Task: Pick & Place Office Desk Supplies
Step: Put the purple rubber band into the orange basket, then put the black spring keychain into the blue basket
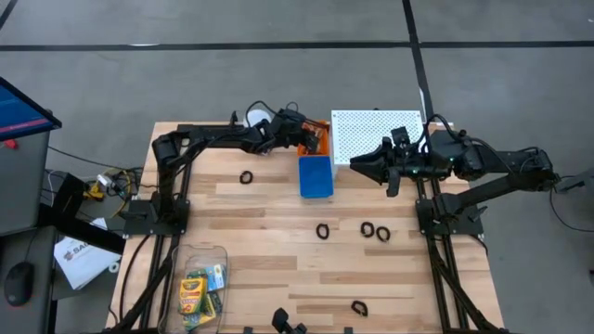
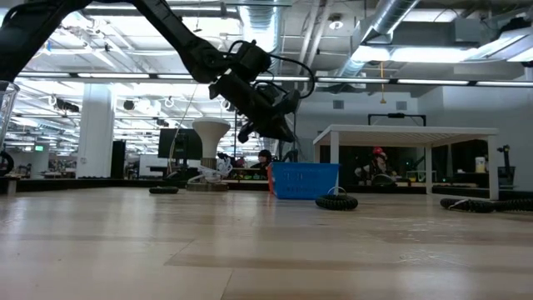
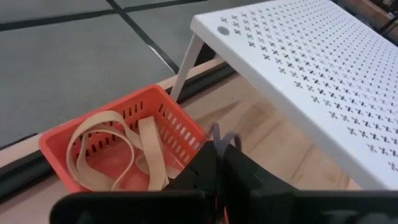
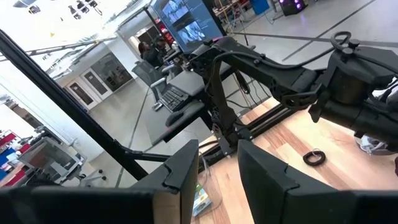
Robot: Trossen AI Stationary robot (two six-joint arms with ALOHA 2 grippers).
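Observation:
My left gripper holds the greyish rubber-band loop (image 3: 232,137) over the open orange basket (image 3: 56,140), inside the basket's rim, so it is time to open now.
An orange basket (image 3: 56,140) at the table's far edge holds several tan rubber-band loops (image 3: 118,149). My left gripper (image 3: 221,155) hovers shut just over the basket's rim (image 1: 325,130), with a thin greyish band loop (image 3: 225,134) sticking out of its tips. Black ring clips (image 1: 322,230) lie scattered flat on the wood. Two yellow-and-green crayon boxes (image 1: 193,292) lie in a clear tub at the near left. My right gripper (image 1: 360,165) waits raised beside the white shelf, open and empty (image 4: 217,168). My left gripper pinches a thin greyish band loop between its two fingertips (image 3: 211,158); only a short arc of the loop (image 3: 233,138) shows beyond them. The fingers slant downward toward the basket from the table's left. The loop is lifted clear of basket and table.
A blue bin (image 1: 316,176) stands just near of the orange basket. A white perforated shelf (image 1: 376,134) stands to the right of both. A white-lidded jar (image 1: 258,118) sits behind my left arm. The clear tub (image 1: 219,252) is at the near left; bare wood lies between the clips.

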